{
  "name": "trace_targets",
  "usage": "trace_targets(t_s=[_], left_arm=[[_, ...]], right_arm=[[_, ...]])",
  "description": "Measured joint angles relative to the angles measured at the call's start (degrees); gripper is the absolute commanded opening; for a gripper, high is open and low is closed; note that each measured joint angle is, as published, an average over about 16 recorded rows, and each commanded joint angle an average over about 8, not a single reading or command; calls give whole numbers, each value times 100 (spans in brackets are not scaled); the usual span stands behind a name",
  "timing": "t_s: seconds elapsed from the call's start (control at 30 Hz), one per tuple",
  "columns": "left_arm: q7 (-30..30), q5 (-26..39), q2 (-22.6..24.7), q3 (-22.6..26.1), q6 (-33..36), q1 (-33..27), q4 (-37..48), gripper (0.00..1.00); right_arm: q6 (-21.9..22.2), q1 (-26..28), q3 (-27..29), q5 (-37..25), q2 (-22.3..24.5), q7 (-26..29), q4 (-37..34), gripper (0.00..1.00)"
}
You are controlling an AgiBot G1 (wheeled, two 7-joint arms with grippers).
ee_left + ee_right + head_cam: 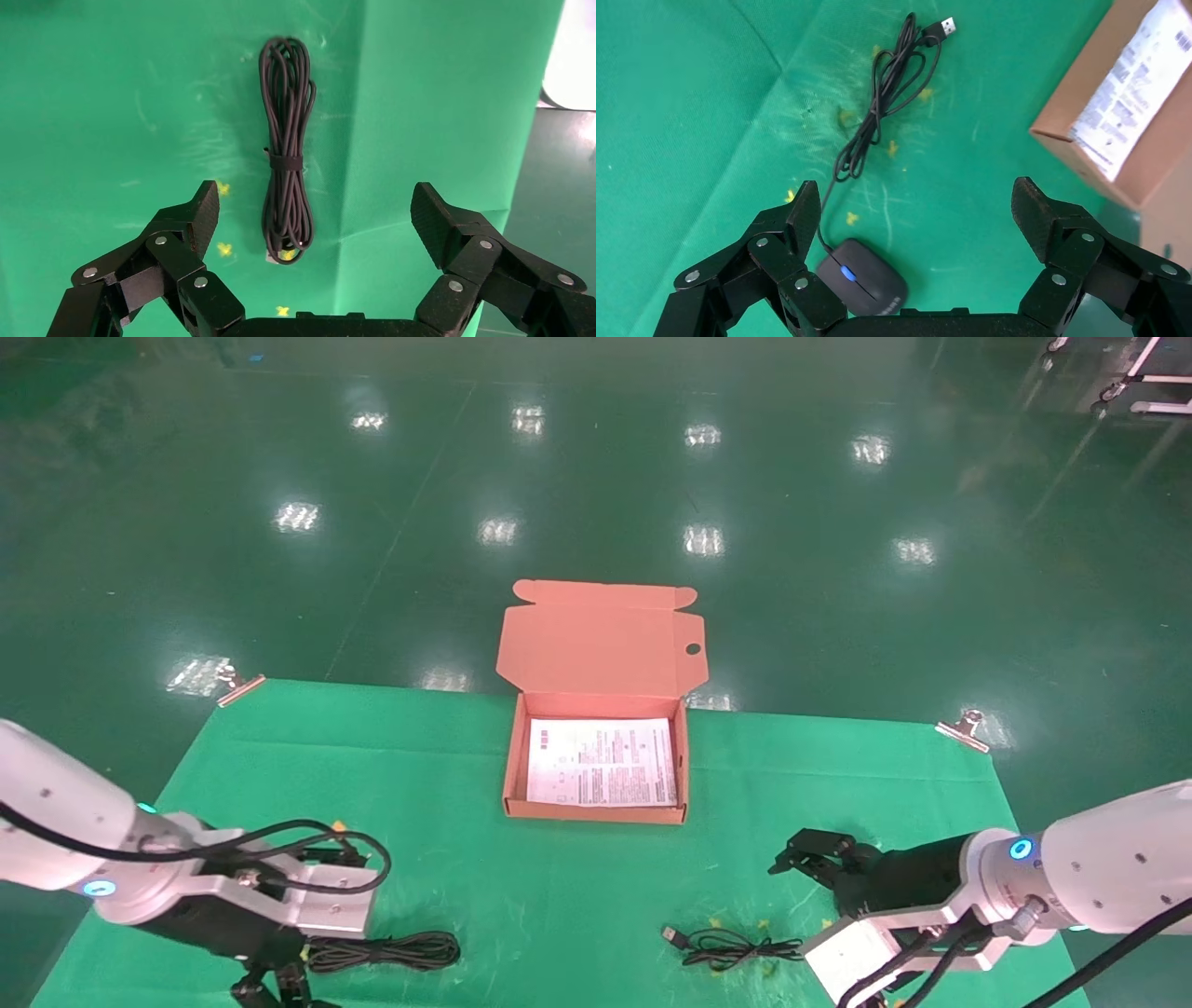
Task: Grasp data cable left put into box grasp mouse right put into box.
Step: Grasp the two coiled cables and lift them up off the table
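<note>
My left gripper will next grab the long cable bundle by the tied middle, since the bundle spreads out into loose loops at both of its ends.
The orange box (596, 814) stands open at the middle of the green mat's far edge, lid tilted back, with a white printed sheet (602, 761) inside. The data cable (386, 952) (284, 154), a black tied bundle, lies at the front left. My left gripper (316, 196) (270, 985) hovers open beside its near end, not touching it. The black mouse (863, 277) with a blue scroll wheel lies by one finger of my open right gripper (916, 191) (810, 857). Its thin cord (884, 98) (736, 949) ends in a USB plug (946, 27). The right arm hides the mouse in the head view.
The green mat (466, 784) is held by metal clips (240, 686) (964, 728) at its far corners, with glossy green floor beyond. Small yellow marks (852, 218) dot the mat near the cable and the mouse. A corner of the box (1088, 161) shows in the right wrist view.
</note>
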Motion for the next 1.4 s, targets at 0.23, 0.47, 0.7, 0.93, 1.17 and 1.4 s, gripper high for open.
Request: trace_targets(t_s=[0.23, 0.47, 0.7, 0.93, 1.17, 1.4], left_arm=[[-20, 275, 225, 90, -396, 202, 397, 100], [102, 314, 473, 105, -703, 346, 1021, 100], [350, 205, 746, 66, -917, 413, 1801, 100], [706, 67, 1017, 5, -1084, 399, 2610, 100], [1067, -41, 1236, -55, -1237, 351, 3336, 100], [1351, -92, 1379, -88, -1343, 301, 3864, 21]], right_arm=[[258, -229, -75, -298, -157, 342, -148, 100], [433, -366, -105, -419, -373, 639, -540, 100], [563, -384, -116, -412, -658, 754, -1155, 100], [782, -373, -138, -434, -949, 657, -1774, 100], [1089, -376, -165, -522, -1175, 467, -2257, 100], [1346, -380, -178, -601, -1313, 331, -2592, 48]])
